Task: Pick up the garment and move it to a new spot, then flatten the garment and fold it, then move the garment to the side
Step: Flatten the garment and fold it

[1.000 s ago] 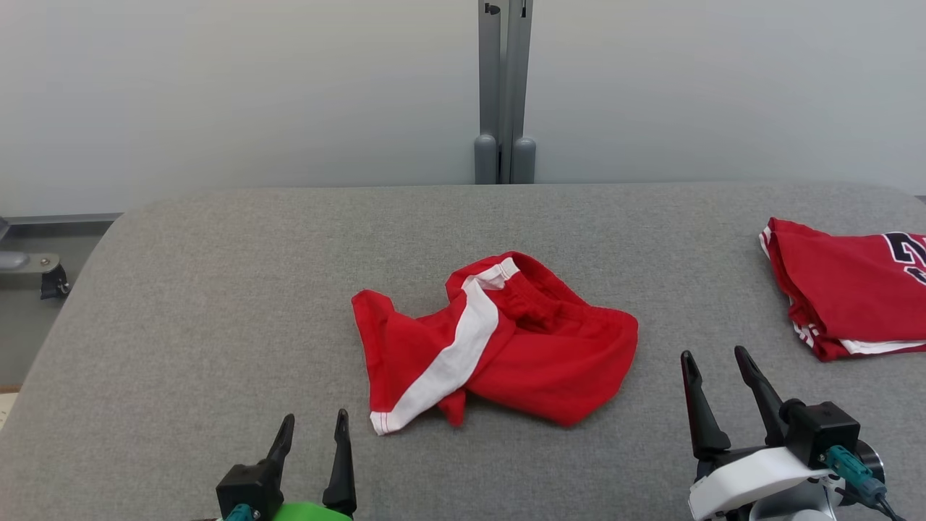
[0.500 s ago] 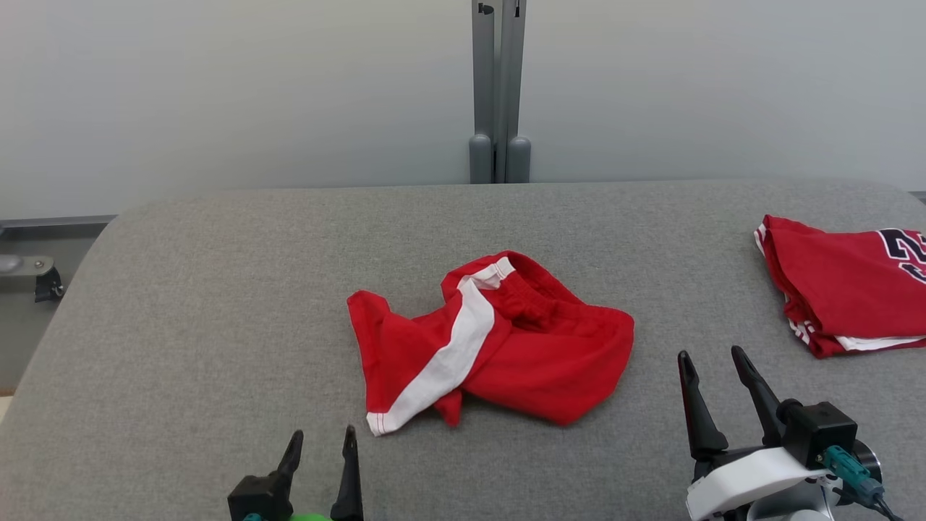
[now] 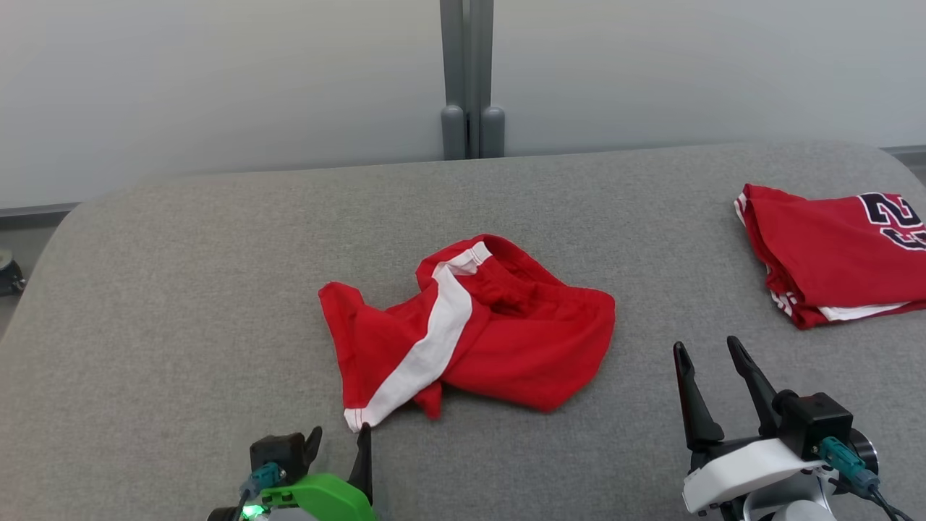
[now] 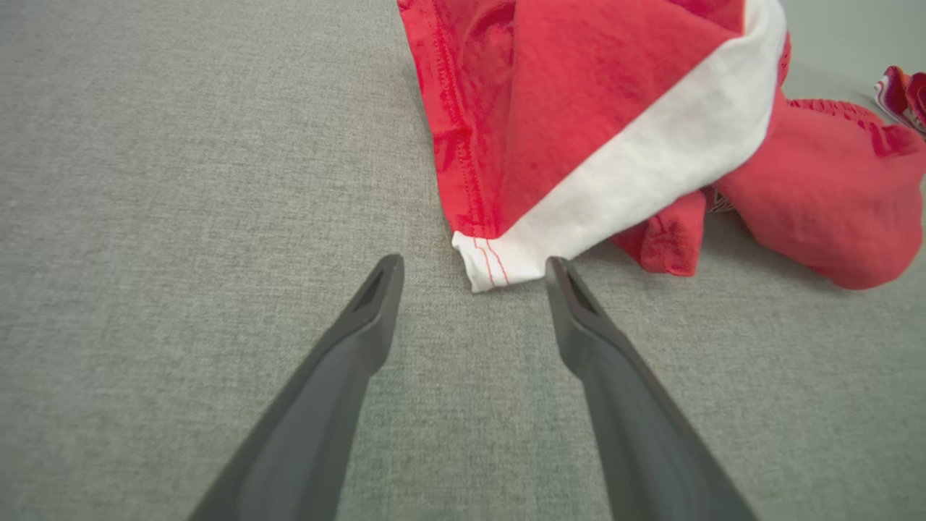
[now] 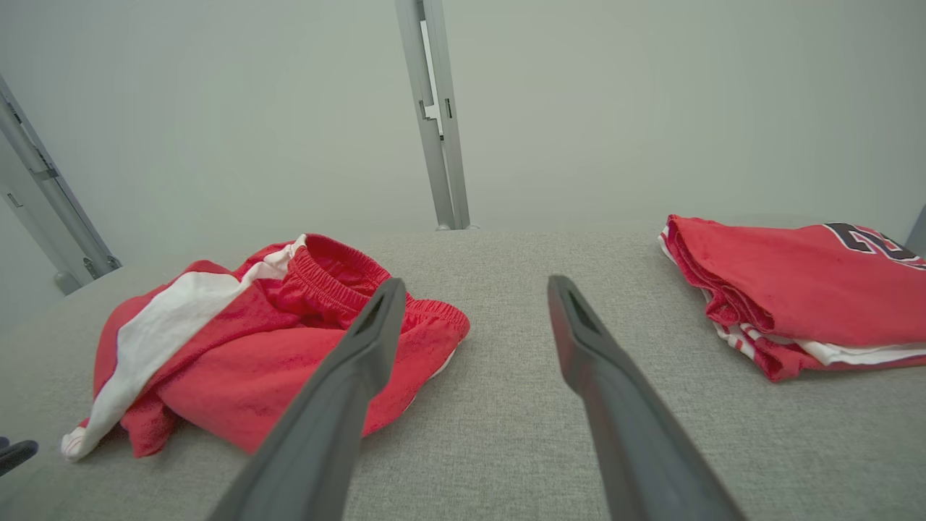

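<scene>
The shorts lie crumpled (image 3: 486,334), so next, my left gripper grabs their white hem corner (image 3: 357,418), which sticks out from the heap.
The garment (image 3: 499,325) is a pair of red shorts with a white side stripe, lying crumpled in the middle of the grey table (image 3: 181,289). My left gripper (image 3: 340,433) stands open at its near-left corner. In the left wrist view the garment (image 4: 579,108) has its white hem corner (image 4: 492,268) just between the tips of the left gripper (image 4: 474,262), low over the cloth surface. My right gripper (image 3: 705,344) is open and empty to the right of the shorts. In the right wrist view the right gripper (image 5: 475,282) has the garment (image 5: 253,362) to its left.
A folded red jersey (image 3: 832,246) with dark numbers lies at the table's right side, also seen as the jersey (image 5: 796,282) in the right wrist view. A grey post (image 3: 466,72) rises behind the far edge against a pale wall.
The head camera has shifted, sliding the whole picture left. My left gripper has moved right and forward up to the white hem corner. The right gripper holds its place.
</scene>
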You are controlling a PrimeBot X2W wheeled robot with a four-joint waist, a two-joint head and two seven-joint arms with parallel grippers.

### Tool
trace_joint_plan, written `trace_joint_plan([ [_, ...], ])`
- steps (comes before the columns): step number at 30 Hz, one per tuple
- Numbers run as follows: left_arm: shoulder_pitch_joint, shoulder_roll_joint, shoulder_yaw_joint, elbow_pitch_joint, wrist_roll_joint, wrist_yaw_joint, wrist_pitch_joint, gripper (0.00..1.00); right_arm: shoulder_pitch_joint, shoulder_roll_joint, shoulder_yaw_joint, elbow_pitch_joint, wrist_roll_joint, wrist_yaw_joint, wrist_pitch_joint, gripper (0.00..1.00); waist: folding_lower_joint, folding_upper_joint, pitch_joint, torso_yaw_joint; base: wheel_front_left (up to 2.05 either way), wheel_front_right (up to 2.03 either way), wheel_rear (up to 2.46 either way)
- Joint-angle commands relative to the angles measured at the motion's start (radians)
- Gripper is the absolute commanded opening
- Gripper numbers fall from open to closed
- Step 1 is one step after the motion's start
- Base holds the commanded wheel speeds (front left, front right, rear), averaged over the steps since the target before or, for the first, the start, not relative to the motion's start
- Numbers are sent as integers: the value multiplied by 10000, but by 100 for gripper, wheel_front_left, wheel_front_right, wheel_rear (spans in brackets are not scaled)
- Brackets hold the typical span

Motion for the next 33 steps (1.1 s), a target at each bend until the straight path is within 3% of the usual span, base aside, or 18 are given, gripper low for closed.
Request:
trace_joint_plan([
  [1, -291, 13, -9, 185, -160, 39, -100, 100, -111, -26, -41, 15, -91, -16, -30, 100, 0, 0, 236, -247, 0, 0, 0],
  [12, -1222, 18, -444, 1530, -953, -132, -453, 100, -329, -26, -65, -42, -165, -16, -30, 100, 0, 0, 728, -685, 0, 0, 0],
  [13, -1265, 18, -480, 1604, -984, -152, -470, 92, -338, -24, -73, -45, -164, -16, -30, 100, 0, 0, 743, -697, 0, 0, 0],
  [14, -1304, 18, -526, 1684, -1028, -171, -531, 76, -345, -24, -78, -51, -163, -16, -30, 100, 0, 0, 760, -709, 0, 0, 0],
  [15, -1343, 18, -558, 1757, -1082, -173, -551, 54, -349, -24, -85, -51, -164, -16, -30, 100, 0, 0, 771, -714, 0, 0, 0],
  [16, -1390, 18, -599, 1837, -1137, -189, -587, 47, -354, -26, -98, -57, -165, -16, -30, 100, 0, 0, 787, -719, 0, 0, 0],
  [18, -1453, 18, -651, 1944, -1312, -243, -647, 45, -352, -26, -129, -62, -167, -16, -30, 100, 0, 0, 801, -711, 0, 0, 0],
  [20, -1521, 18, -729, 2050, -1450, -266, -669, 36, -350, -24, -143, -64, -169, -16, -30, 100, 0, 0, 807, -694, 0, 0, 0],
  [23, -1613, 18, -854, 2237, -1563, -267, -712, 2, -373, -24, -121, -68, -168, -16, -30, 100, 0, 0, 814, -670, 0, 0, 0],
  [33, -1787, 23, -837, 1987, -1620, -4, -970, 0, -1893, -21, 891, 501, -760, -16, 120, 100, 0, 0, 907, -196, 0, 0, 0],
])
